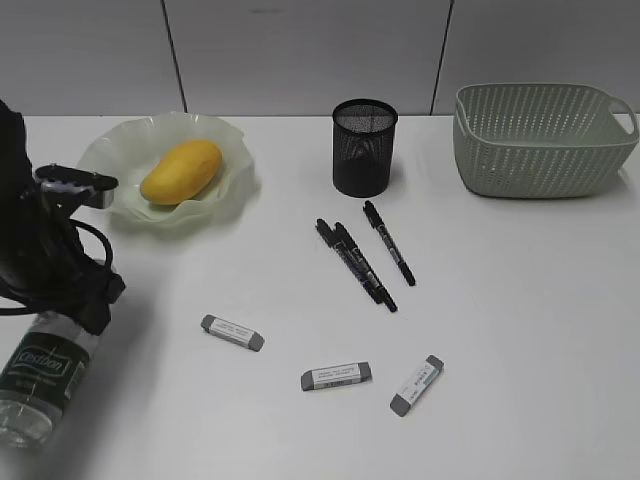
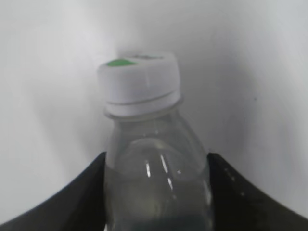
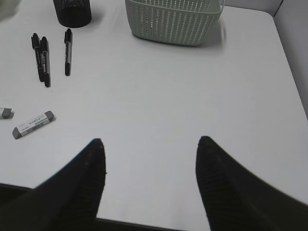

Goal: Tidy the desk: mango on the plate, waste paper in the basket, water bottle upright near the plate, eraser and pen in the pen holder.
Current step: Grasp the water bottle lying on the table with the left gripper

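The water bottle's base is tilted off the desk. For now, my left gripper keeps hold of the water bottle and should move up about 8 cm first, until the bottle is upright, and only then let go.
The mango [image 1: 182, 171] lies on the pale green plate [image 1: 120, 150] at the back left. My left gripper [image 1: 88, 306] is shut on the water bottle [image 1: 45, 375], which is tilted at the desk's front left; in the left wrist view the jaws [image 2: 156, 161] press both sides of the bottle [image 2: 144, 139], white-green cap away from me. Three black pens [image 1: 355, 262] and three grey erasers [image 1: 232, 333] lie on the desk [image 1: 520, 300]. The black mesh pen holder [image 1: 364, 148] and the green basket [image 1: 540, 140] stand at the back. My right gripper [image 3: 150, 154] is open and empty. No waste paper shows.
In the right wrist view the basket [image 3: 173, 19], pen holder [image 3: 72, 12], pens [image 3: 42, 60] and an eraser [image 3: 32, 124] lie ahead and to the left. The desk's right edge [image 3: 288, 62] runs beside a grey wall.
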Controlling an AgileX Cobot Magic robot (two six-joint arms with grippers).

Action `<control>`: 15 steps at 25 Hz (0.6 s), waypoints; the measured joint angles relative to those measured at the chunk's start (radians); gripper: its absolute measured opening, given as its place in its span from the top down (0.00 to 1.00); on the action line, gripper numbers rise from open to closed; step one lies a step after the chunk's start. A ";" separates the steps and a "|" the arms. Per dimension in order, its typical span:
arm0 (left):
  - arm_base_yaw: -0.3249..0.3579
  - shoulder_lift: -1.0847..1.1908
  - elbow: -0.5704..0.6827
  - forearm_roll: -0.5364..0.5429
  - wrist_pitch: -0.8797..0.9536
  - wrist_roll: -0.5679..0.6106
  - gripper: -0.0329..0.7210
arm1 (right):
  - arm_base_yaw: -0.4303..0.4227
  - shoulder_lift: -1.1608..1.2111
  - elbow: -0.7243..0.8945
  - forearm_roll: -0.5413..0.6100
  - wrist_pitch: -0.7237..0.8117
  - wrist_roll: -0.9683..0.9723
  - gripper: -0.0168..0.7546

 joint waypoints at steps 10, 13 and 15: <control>-0.001 -0.553 0.420 -0.024 -0.718 0.000 0.39 | 0.000 0.000 0.000 -0.001 0.000 0.000 0.36; 0.011 -0.619 0.624 0.036 -1.115 0.017 0.39 | 0.000 0.000 0.000 -0.001 0.000 0.000 0.36; 0.024 -0.581 0.688 0.050 -1.317 0.031 0.39 | 0.000 0.000 0.000 -0.001 0.000 0.000 0.36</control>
